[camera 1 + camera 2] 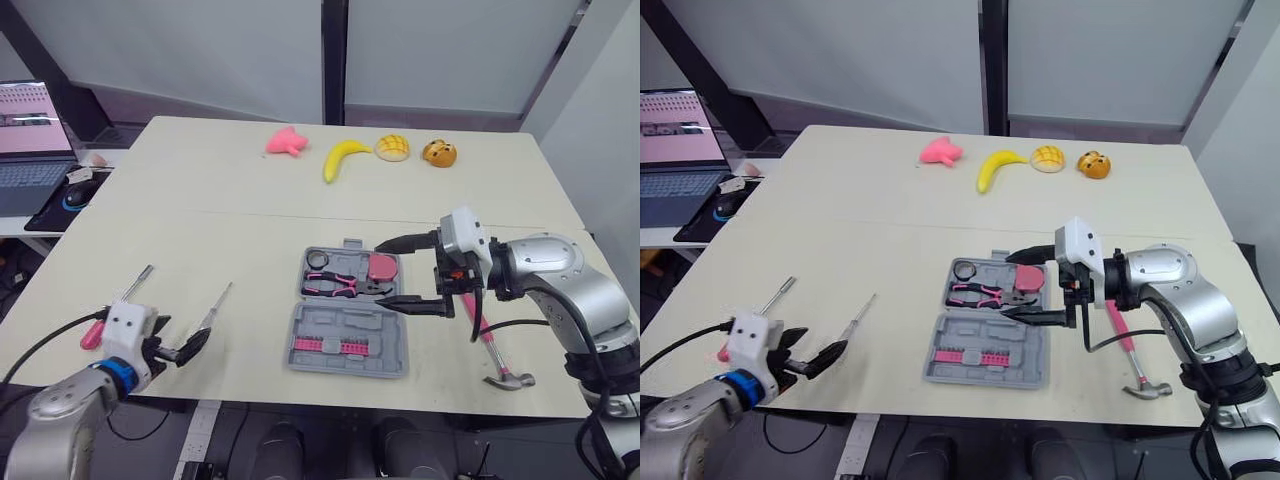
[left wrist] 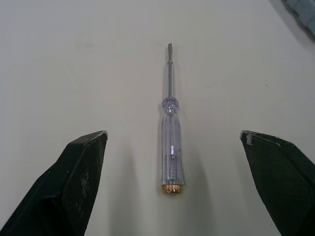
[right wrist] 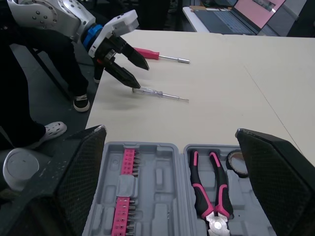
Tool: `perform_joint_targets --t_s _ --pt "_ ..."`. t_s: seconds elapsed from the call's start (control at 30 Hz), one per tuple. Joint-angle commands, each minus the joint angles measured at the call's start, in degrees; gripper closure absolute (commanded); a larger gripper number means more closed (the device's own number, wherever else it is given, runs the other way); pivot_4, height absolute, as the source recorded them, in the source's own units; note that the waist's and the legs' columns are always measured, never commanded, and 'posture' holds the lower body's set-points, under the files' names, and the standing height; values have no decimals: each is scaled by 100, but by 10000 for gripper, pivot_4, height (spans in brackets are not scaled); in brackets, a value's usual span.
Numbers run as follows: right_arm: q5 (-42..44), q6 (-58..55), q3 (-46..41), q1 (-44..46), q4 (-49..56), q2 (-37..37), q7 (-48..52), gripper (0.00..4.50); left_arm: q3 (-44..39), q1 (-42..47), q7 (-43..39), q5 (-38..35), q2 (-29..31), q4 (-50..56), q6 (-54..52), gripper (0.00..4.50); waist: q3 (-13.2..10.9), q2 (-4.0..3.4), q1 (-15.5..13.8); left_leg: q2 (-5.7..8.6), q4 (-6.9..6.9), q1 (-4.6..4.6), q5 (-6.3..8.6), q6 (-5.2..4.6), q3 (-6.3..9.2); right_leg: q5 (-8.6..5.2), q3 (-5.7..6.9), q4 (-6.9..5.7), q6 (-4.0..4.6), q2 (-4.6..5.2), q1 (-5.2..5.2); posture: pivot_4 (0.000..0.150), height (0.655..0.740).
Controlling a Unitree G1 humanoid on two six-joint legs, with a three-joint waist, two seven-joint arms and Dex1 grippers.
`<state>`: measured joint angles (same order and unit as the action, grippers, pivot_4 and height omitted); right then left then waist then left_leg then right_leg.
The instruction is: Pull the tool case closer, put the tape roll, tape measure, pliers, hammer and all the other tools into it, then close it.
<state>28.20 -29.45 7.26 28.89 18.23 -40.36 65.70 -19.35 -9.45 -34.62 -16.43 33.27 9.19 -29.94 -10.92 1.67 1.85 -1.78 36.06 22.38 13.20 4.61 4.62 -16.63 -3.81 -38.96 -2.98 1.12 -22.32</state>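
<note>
The left gripper takes hold of the clear-handled screwdriver by its transparent handle (image 2: 171,147) next. Then the screwdriver goes in the tool case.
The grey tool case (image 1: 392,355) lies open near the front edge. It holds the pink-handled pliers (image 1: 335,285), a tape roll (image 1: 318,260), a pink tape measure (image 1: 382,267) and a row of pink bits (image 1: 328,347). My right gripper (image 1: 402,274) hovers open over the case's right side, holding nothing. The pink-handled hammer (image 1: 492,350) lies on the table to the right of the case. My left gripper (image 2: 173,135) is open, its fingers either side of a clear-handled screwdriver (image 2: 170,142) that lies flat on the table. A red-handled screwdriver (image 3: 157,55) lies further left.
At the far side lie a pink toy (image 1: 285,141), a banana (image 1: 342,158), a bread bun (image 1: 392,147) and an orange toy (image 1: 438,153). A laptop (image 1: 30,150) and a mouse sit on a side table to the left. A seam joins the two tabletops.
</note>
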Motion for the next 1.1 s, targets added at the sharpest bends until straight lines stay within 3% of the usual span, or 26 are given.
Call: perform_joint_targets --t_s 0.03,0.3,0.87,1.1 --pt "89 -49 -229 -19 229 -88 -115 230 297 360 419 327 -106 -211 93 0 0 0 3 1 0 0 0 0 0 0 -1 0 0 0 0 1500 7400" --pt "112 -122 -246 48 257 -104 -183 230 675 865 789 481 -333 -474 -3 0 0 0 10 1 -1 0 0 0 0 1 0 0 -1 0 0 1500 7400" --pt "77 -46 -276 14 169 -188 -163 230 790 869 1037 468 -390 -514 -334 0 0 0 1 2 0 -2 0 0 2 1 1 -1 -1 1 2 1500 7400" --pt "81 -37 -295 -94 218 -215 -176 0 834 912 1072 532 -363 -613 -279 21899 0 0 5 2 -1 -3 0 0 2 1 1 -1 -1 0 2 1500 7400"
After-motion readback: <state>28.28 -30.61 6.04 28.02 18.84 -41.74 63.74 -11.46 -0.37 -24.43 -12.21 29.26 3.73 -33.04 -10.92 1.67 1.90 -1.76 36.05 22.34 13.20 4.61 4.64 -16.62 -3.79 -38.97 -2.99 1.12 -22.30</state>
